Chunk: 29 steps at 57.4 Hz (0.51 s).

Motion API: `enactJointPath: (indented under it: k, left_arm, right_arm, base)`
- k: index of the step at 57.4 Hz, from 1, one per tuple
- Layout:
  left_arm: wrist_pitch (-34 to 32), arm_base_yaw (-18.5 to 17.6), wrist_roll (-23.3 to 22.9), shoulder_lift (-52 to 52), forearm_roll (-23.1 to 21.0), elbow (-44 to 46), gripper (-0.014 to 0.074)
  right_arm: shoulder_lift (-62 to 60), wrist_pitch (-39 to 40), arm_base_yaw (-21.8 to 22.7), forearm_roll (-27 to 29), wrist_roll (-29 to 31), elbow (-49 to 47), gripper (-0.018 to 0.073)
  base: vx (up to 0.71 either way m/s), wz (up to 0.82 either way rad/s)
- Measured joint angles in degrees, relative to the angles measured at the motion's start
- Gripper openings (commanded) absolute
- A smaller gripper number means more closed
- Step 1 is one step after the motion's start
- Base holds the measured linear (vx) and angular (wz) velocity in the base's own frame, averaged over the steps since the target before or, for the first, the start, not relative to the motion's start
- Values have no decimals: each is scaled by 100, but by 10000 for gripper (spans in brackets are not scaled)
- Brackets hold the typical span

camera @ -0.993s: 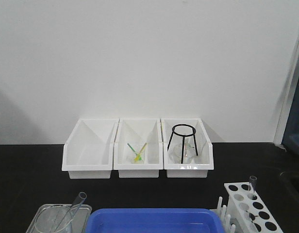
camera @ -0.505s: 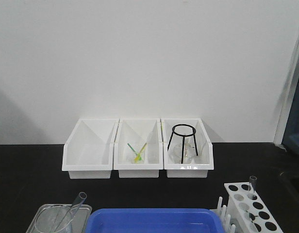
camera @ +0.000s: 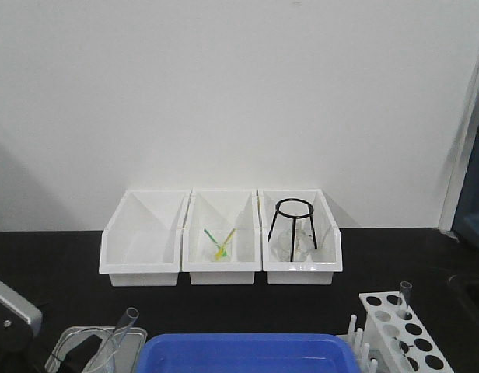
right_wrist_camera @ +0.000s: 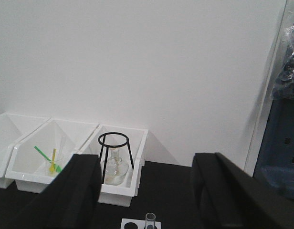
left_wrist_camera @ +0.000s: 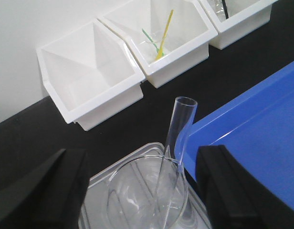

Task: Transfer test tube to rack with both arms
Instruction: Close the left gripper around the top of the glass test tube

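Note:
Next, my left gripper grabs the test tube by its open-rimmed upper section (camera: 126, 322). Then it will carry the tube over to my right gripper.
A clear test tube (left_wrist_camera: 178, 138) leans in a glass beaker (left_wrist_camera: 132, 200), open rim up, at the table's front left (camera: 124, 326). My left gripper (left_wrist_camera: 140, 191) is open and straddles the beaker, with one black finger (left_wrist_camera: 37, 191) on each side; neither touches the tube. Its grey wrist block (camera: 10, 309) shows at the lower left of the front view. The white rack (camera: 399, 330) stands at the front right with another tube (camera: 404, 295) upright in a back hole. My right gripper (right_wrist_camera: 147, 191) is open in front of the rack (right_wrist_camera: 137, 223), holding nothing.
Three white bins (camera: 142, 241) line the back wall; the middle one holds green and yellow sticks (camera: 221, 242), the right one a black wire tripod (camera: 292, 225) over a flask. A blue tray (camera: 247, 351) lies between beaker and rack. The beaker stands on a grey tray (camera: 68, 338).
The left arm has come into the front view at the lower left and now partly covers the beaker. The tube, rack and bins have not moved.

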<state>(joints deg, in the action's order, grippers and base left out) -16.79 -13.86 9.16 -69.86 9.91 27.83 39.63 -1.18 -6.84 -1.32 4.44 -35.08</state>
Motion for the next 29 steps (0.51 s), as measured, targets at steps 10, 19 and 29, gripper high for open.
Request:
enactJointPath:
  k: [10, 19, 29]
  left_arm:
    - [-433, 0, 0, -713, 7, 239, 585]
    - [-523, -104, -6, -1098, 13, 519, 585]
    - [-595, -362, -9, -1397, 25, 683, 585]
  right_arm:
    - [0, -2, 0, 0, 5, 0, 449]
    - [0, -2, 0, 0, 17, 0, 449]
    - [0, -2, 0, 0, 22, 0, 449]
  base:
    - [0, 0]
    - [0, 0]
    - [0, 0]
